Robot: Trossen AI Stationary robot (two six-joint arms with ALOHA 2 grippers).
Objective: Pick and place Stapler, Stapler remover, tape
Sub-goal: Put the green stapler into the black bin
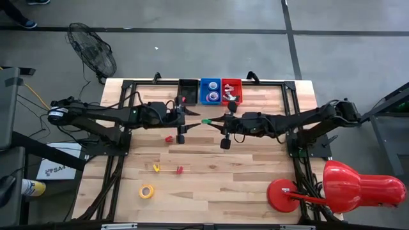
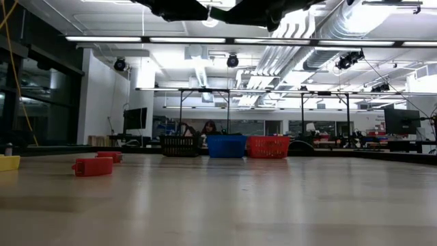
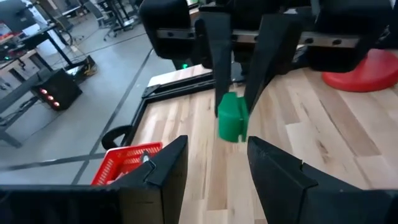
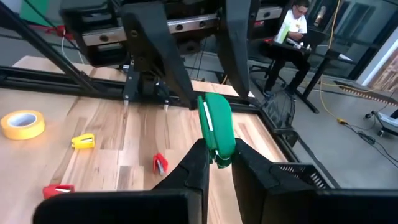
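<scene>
My left gripper should next grab the green stapler's loose end (image 1: 204,121) to put it in the black basket (image 1: 188,86).
A green stapler (image 1: 206,120) hangs in the air over the table's far middle, with my right gripper (image 4: 217,167) shut on it. My left gripper (image 3: 217,171) faces it from the table's left, open, its fingers a little short of the stapler's free end (image 3: 232,118) and touching nothing. A yellow tape roll (image 1: 147,191) lies flat near the front left. A small yellow staple remover (image 1: 156,168) and two small red ones (image 1: 180,169) (image 1: 169,137) lie on the wood below the left arm. My right gripper pinches the stapler's near end (image 4: 219,152) between its two fingers. The fingers come about level from the table's right and lie along the stapler. It sticks out ahead of the fingertips toward my left gripper, lifted clear of the table.
Black (image 1: 188,89), blue (image 1: 211,91) and red (image 1: 231,91) bins stand in a row at the far edge. A big red lamp-like object (image 1: 345,185) stands at the front right. Bare wood lies in the table's middle and front.
</scene>
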